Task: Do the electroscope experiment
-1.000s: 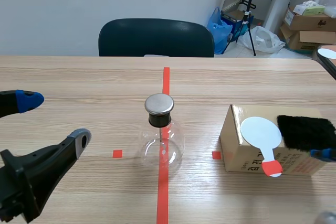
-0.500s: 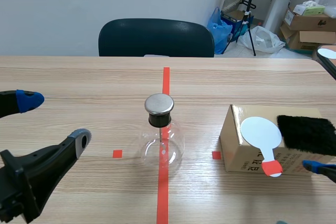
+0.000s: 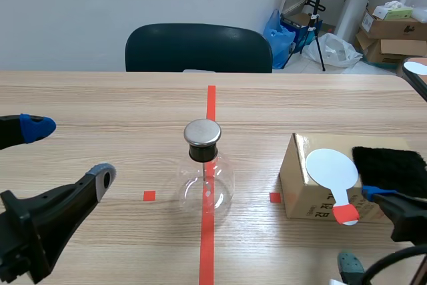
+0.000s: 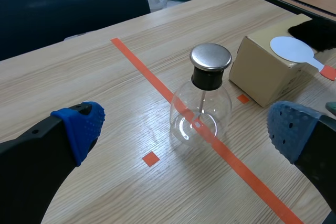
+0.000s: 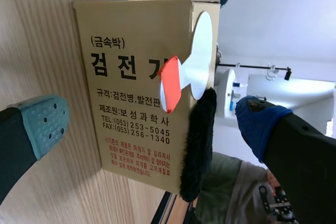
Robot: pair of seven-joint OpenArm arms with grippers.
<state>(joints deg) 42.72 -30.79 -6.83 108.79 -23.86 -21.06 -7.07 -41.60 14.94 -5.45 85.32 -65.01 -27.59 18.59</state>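
The paddle's wide white disc (image 3: 331, 168) rests on the box, so my right gripper next grabs its red handle (image 3: 345, 213), which sticks out past the box's edge.
The electroscope, a clear glass flask (image 3: 203, 181) with a metal cap (image 3: 202, 133), stands at the table's middle on the tape line. To its right is a cardboard box (image 3: 303, 188); on it lie a white paddle (image 3: 331, 168) with a red handle and a black fur cloth (image 3: 390, 165). My left gripper (image 3: 67, 151) is open, well left of the flask (image 4: 202, 108), which stands ahead of its fingers (image 4: 79, 124). My right gripper (image 3: 360, 228) is open just in front of the box (image 5: 131, 108), with the paddle's red handle (image 5: 169, 85) and the fur (image 5: 197, 145) ahead between its fingers.
A dark chair (image 3: 198, 48) stands behind the far table edge. Cartons (image 3: 393, 28), bags and a tripod are on the floor at the back right. Another table corner with a second white paddle (image 3: 417, 68) shows at the right edge.
My right gripper has come further into the scene view, moving left along the box's front toward the paddle's red handle. Left arm, flask and box are unchanged.
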